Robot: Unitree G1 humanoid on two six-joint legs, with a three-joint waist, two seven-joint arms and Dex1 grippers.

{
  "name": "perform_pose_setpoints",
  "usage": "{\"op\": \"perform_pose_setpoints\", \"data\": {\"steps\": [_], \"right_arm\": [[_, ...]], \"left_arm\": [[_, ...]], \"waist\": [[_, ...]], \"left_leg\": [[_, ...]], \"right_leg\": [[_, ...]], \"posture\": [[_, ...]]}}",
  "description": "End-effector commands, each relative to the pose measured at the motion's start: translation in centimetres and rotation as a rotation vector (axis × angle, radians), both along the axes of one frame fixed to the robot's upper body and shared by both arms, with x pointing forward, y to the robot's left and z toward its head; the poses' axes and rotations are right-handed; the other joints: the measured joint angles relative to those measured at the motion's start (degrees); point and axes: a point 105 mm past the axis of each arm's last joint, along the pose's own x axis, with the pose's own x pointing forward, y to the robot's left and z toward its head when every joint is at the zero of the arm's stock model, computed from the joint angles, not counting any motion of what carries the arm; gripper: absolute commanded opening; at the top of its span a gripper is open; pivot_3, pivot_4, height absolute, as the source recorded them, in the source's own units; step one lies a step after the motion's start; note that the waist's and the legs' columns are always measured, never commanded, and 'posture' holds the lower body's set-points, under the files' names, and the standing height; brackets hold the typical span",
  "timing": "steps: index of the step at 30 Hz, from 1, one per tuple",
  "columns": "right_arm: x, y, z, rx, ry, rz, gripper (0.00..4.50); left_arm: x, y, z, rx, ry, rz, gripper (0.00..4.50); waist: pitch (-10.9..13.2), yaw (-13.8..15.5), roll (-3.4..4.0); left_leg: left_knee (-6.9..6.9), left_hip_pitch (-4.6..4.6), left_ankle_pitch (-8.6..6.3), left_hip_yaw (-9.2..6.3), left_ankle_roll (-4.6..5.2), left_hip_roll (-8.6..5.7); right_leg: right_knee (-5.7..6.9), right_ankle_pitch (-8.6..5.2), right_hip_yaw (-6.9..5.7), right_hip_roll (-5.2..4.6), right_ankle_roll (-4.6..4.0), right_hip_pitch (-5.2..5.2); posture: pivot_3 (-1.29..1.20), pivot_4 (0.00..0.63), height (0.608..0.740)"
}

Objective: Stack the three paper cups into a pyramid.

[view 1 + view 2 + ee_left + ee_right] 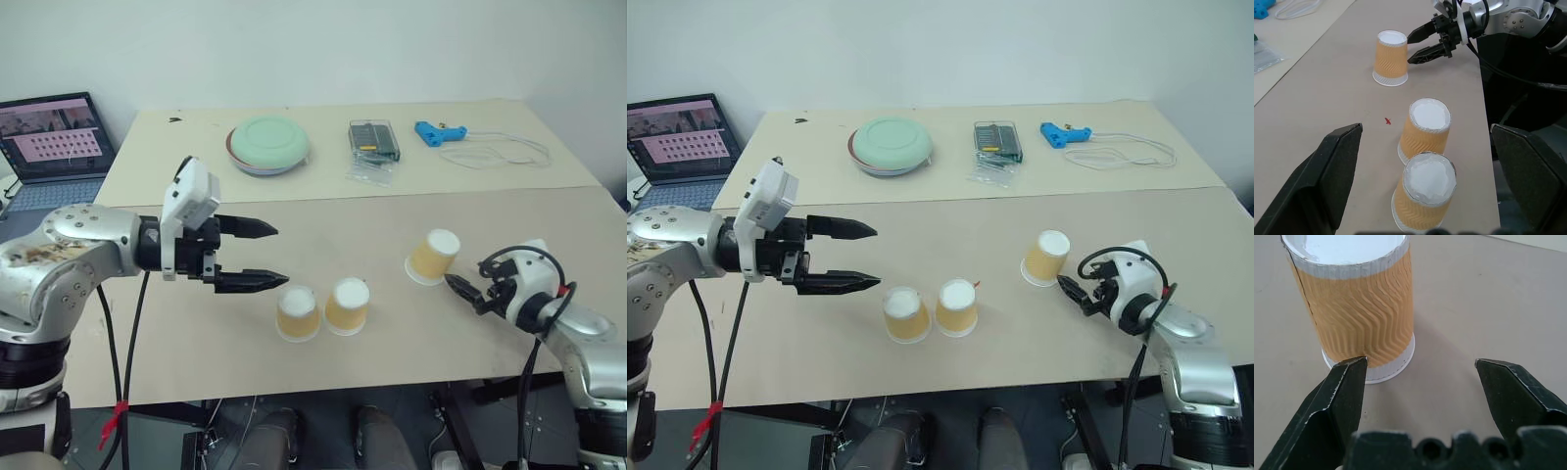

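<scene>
My right gripper needs to set the lone paper cup as the top of the pyramid, so it should next grab the cup by its upper part.
Three paper cups stand upside down on the tan table, white bases up. Two of them, one and its neighbour, sit side by side near the front edge, nearly touching. The third cup stands apart to the right. My left gripper hovers open just left of and above the pair, holding nothing. My right gripper is open, low over the table, right beside the third cup. One of its fingers is close to the cup's rim, and the cup is not between the jaws.
At the back lie a green-lidded bowl, a clear case of tools and a blue glue gun with a white cord. A laptop stands off the table's left side.
</scene>
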Motion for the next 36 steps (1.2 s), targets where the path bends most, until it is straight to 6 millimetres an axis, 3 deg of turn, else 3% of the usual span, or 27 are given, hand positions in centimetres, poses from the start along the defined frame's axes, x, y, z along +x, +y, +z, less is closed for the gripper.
{"op": "perform_pose_setpoints", "data": {"steps": [1,12,20,26,32,36], "right_arm": [[0.9,0.4,1.7,0.000,-0.070,0.015,4.12],[2.7,2.1,2.9,0.037,-0.103,0.060,4.12],[1.9,4.5,4.6,0.075,-0.142,0.179,4.12],[1.9,4.6,5.3,0.077,-0.156,0.183,4.12],[2.4,4.5,4.5,0.074,-0.139,0.174,4.12],[3.8,4.5,4.3,0.088,-0.144,0.148,4.12]], "left_arm": [[-0.5,0.2,0.7,0.008,-0.043,0.008,4.49],[-0.6,0.2,-0.1,0.015,-0.038,0.036,4.49],[-0.6,0.2,0.0,0.013,-0.045,0.041,4.49],[-0.5,0.1,0.1,0.011,-0.048,0.039,4.49],[-0.6,0.0,0.2,0.009,-0.050,0.037,4.49],[-0.5,0.0,0.0,0.011,-0.048,0.045,4.49]], "waist": [[0.0,-0.1,0.01],[0.0,-0.2,0.01],[0.0,-0.3,0.01],[0.0,-0.3,0.01],[0.0,-0.3,0.01],[0.0,-0.6,0.01]], "left_leg": [[0.00,0.04,0.00,0.00,0.00,0.00],[0.00,0.04,0.00,0.00,0.00,0.01],[-0.01,0.03,0.00,0.00,0.00,0.01],[0.00,0.04,-0.01,0.00,0.00,0.01],[0.00,0.04,-0.01,0.00,-0.01,0.01],[0.00,0.05,0.00,0.01,-0.01,0.01]], "right_leg": [[0.00,-0.01,0.00,0.00,0.02,0.03],[0.01,0.01,0.00,0.02,-0.01,0.01],[0.02,0.01,0.01,0.02,-0.02,-0.01],[0.01,0.01,0.01,0.03,-0.01,0.00],[0.02,0.01,0.01,0.03,-0.02,-0.01],[0.01,0.01,0.01,0.03,-0.02,0.00]], "posture": [[0.00,0.150,0.738],[0.00,0.150,0.738],[0.00,0.150,0.738],[0.00,0.150,0.738],[0.00,0.150,0.738],[0.00,0.150,0.738]]}}
